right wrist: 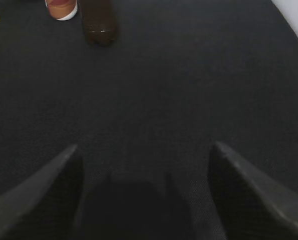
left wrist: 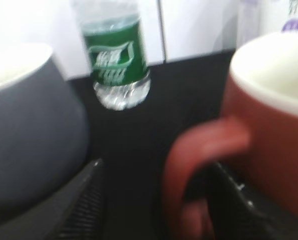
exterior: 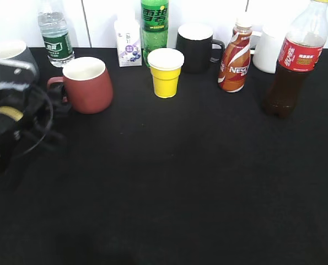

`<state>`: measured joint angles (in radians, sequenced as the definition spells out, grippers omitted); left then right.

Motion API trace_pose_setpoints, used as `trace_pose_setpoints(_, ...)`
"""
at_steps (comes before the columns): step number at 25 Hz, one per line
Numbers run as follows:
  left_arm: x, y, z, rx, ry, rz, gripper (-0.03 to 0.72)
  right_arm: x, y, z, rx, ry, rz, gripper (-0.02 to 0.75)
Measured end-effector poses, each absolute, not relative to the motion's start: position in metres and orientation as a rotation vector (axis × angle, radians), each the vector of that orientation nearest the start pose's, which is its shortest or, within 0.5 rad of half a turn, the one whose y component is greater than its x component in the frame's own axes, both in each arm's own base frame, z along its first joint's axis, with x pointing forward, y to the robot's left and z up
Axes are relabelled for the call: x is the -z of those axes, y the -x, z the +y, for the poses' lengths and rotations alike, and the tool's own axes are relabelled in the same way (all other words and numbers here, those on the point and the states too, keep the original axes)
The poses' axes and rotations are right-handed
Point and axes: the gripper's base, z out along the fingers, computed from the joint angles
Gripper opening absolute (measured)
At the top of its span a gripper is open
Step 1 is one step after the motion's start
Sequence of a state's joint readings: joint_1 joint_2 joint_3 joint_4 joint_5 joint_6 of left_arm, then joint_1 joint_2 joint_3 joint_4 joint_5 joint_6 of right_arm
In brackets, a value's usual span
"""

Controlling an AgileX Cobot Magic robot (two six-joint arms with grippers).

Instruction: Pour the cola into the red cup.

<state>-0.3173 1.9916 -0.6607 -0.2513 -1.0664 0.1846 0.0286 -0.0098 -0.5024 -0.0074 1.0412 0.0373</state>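
My right gripper grabs the cola bottle by its red-labeled body [exterior: 299, 54] next, to pour the cola into the red cup [exterior: 90, 84].
The red cup [exterior: 90, 84] stands upright at the left of the black table, handle [exterior: 55, 83] pointing left. My left gripper [exterior: 52, 105] is at that handle. In the left wrist view the gripper [left wrist: 158, 166] is open, and the handle [left wrist: 191, 160] of the red cup [left wrist: 274, 125] lies between its fingers, close to the right finger. The cola [exterior: 292, 61], with red label and yellow cap, stands upright at the far right. My right gripper [right wrist: 144, 147] is open and empty over bare cloth, well short of the cola's base [right wrist: 98, 20]. It is out of the exterior view.
A grey mug [exterior: 9, 54] sits just left of my left gripper and shows again in the left wrist view [left wrist: 28, 125]. Along the back stand a water bottle [exterior: 54, 34], a small carton [exterior: 128, 43], a Sprite bottle [exterior: 154, 27], a yellow paper cup [exterior: 165, 73], a black mug [exterior: 195, 47], a Nescafe bottle [exterior: 235, 55] and a white jug [exterior: 267, 51].
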Motion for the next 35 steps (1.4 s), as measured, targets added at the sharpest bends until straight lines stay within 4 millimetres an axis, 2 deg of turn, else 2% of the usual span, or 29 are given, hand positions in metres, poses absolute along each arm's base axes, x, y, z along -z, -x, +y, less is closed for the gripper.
trace_pose_setpoints(2,-0.114,-0.346,-0.084,-0.012,-0.173,1.736,0.467,-0.279,0.006,-0.001,-0.033,-0.009,2.013,0.585)
trace_pose_setpoints(3,-0.109,-0.359,-0.083,-0.016,-0.175,1.74,0.373,-0.279,0.006,-0.001,-0.033,-0.009,2.013,0.585)
trace_pose_setpoints(5,-0.108,-0.366,-0.089,0.01,-0.237,1.721,0.099,-0.279,0.006,-0.001,-0.033,-0.009,2.013,0.585)
trace_pose_setpoints(6,-0.107,-0.366,-0.089,0.019,-0.239,1.723,0.069,-0.279,0.006,-0.001,-0.033,-0.009,2.013,0.585)
trace_pose_setpoints(8,-0.108,-0.361,-0.089,0.032,-0.231,1.723,0.069,-0.279,0.006,-0.001,-0.033,-0.009,2.013,0.585)
trace_pose_setpoints(9,-0.112,-0.351,-0.087,0.054,-0.225,1.731,0.067,-0.279,0.006,-0.001,-0.033,-0.009,2.013,0.585)
trace_pose_setpoints(11,-0.136,-0.325,-0.086,0.119,-0.229,1.702,0.066,-0.279,0.006,-0.001,-0.033,-0.009,2.013,0.585)
trace_pose_setpoints(13,-0.164,-0.3,-0.093,0.17,-0.264,1.626,0.066,-0.279,0.006,-0.001,-0.033,-0.009,2.013,0.585)
trace_pose_setpoints(16,-0.194,-0.272,-0.115,0.26,-0.39,1.592,0.066,-0.279,0.006,-0.001,-0.033,-0.009,2.013,0.585)
trace_pose_setpoints(19,-0.199,-0.258,-0.136,0.406,-0.536,1.559,0.065,-0.279,0.006,-0.001,-0.033,-0.009,2.013,0.585)
trace_pose_setpoints(22,-0.197,-0.253,-0.144,0.468,-0.636,1.548,0.065,-0.28,0.006,0.0,-0.042,-0.009,2.01,0.585)
trace_pose_setpoints(23,-0.197,-0.252,-0.144,0.471,-0.634,1.55,0.065,-0.287,0.004,0.0,-0.043,-0.009,1.974,0.585)
trace_pose_setpoints(24,-0.197,-0.252,-0.144,0.472,-0.634,1.55,0.065,-0.302,-0.006,0.0,-0.046,-0.008,1.856,0.585)
trace_pose_setpoints(26,-0.197,-0.252,-0.144,0.473,-0.637,1.55,0.065,-0.328,-0.041,0.001,-0.049,-0.007,1.69,0.585)
trace_pose_setpoints(29,-0.197,-0.252,-0.144,0.474,-0.636,1.55,0.065,-0.34,-0.108,0.003,-0.051,-0.007,1.588,0.585)
trace_pose_setpoints(31,-0.197,-0.252,-0.144,0.474,-0.635,1.55,0.065,-0.32,-0.145,0.004,-0.049,-0.002,1.517,0.585)
trace_pose_setpoints(33,-0.197,-0.252,-0.144,0.474,-0.635,1.551,0.065,-0.275,-0.172,0.008,-0.051,0.04,1.587,0.585)
trace_pose_setpoints(35,-0.197,-0.252,-0.144,0.474,-0.636,1.552,0.065,-0.241,-0.195,0.015,-0.105,0.11,1.647,0.585)
